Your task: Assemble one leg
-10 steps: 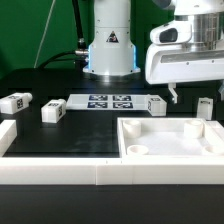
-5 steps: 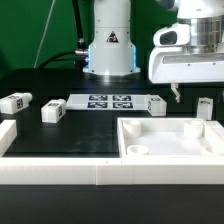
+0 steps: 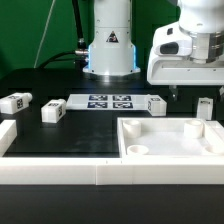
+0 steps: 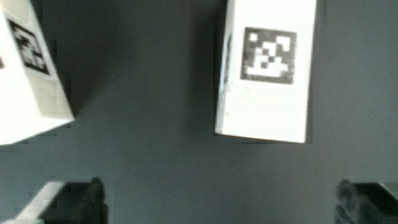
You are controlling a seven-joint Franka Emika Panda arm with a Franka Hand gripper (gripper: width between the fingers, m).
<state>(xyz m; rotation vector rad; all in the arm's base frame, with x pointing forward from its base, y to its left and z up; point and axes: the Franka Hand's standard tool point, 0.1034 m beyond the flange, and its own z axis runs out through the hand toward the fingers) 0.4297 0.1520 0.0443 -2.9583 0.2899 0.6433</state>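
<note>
My gripper is to pick up the leg by its square tag (image 4: 270,55) next, and then I will fit the leg into the white tray's corner hole.
Several legs, small white blocks with square tags, lie on the black table: two at the exterior view's left (image 3: 15,101) (image 3: 52,112), one by the marker board (image 3: 155,105) and one at the right (image 3: 204,107). My gripper (image 3: 186,91) hangs open and empty above the table between the two right-hand legs. In the wrist view a tagged leg (image 4: 270,66) lies ahead of the open gripper (image 4: 221,206), with a second leg (image 4: 29,72) beside it. Both dark fingertips (image 4: 71,204) show, wide apart, with nothing between them.
The large white tray-like piece (image 3: 172,150) with round corner holes lies at the front right. A white rail (image 3: 60,172) runs along the front edge and up the left side. The marker board (image 3: 110,101) lies in front of the robot base (image 3: 110,50).
My gripper has tilted nearly in place. The legs and the tray-like piece have not moved.
</note>
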